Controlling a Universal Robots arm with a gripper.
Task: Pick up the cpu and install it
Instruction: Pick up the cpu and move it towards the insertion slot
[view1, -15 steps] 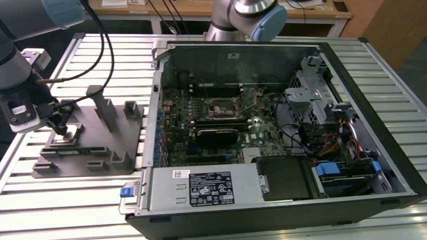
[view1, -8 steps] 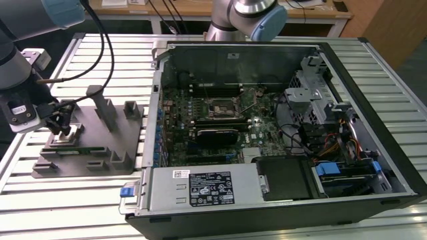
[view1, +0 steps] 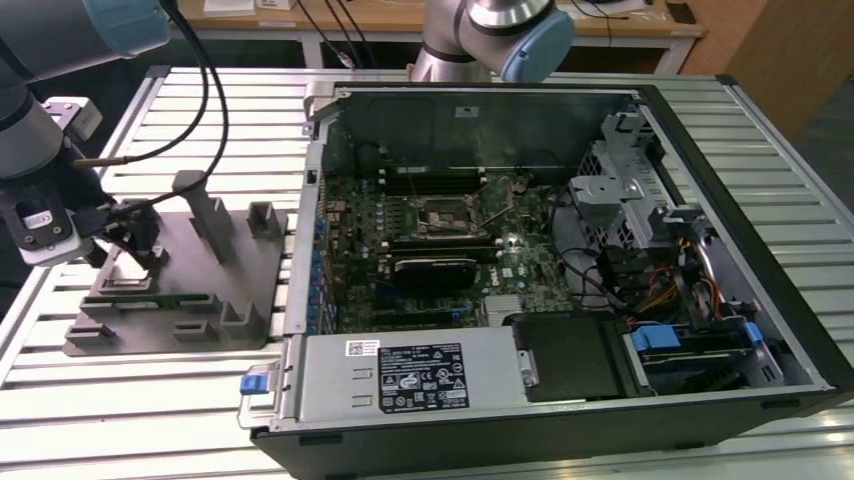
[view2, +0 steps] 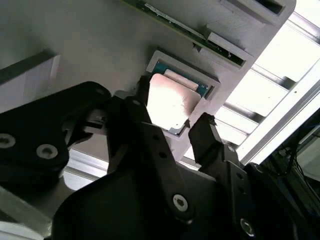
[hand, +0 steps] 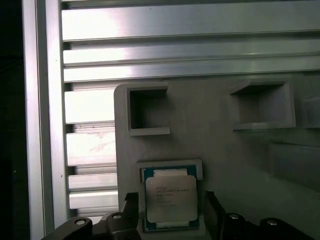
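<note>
The robot's gripper next needs to grab the cpu by its exposed side edges to install it, because the pocket's raised rim (hand: 170, 163) hugs the cpu's ends and corners.
The cpu (hand: 171, 197) is a small square chip with a pale silver top, lying flat in a shallow pocket of the grey fixture (view1: 174, 290). In the second wrist view the cpu (view2: 172, 102) glares bright between the two black fingers (view2: 145, 117). My gripper (hand: 171, 212) is down at the fixture, open, with one finger on each side of the chip and a thin gap showing at either edge. In the exterior view my gripper (view1: 134, 250) stands over the fixture's left part, and the chip shows bright between the fingers. The motherboard's socket (view1: 447, 215) sits in the middle of the open computer case (view1: 694, 130).
Upright blocks (view1: 214, 225) rise from the fixture just to the exterior view's right of my gripper. The case's near wall (view1: 304, 250) borders the fixture. A silver power supply box (view1: 400, 375) sits at the case's front. A second arm (view1: 494, 30) stands behind the case.
</note>
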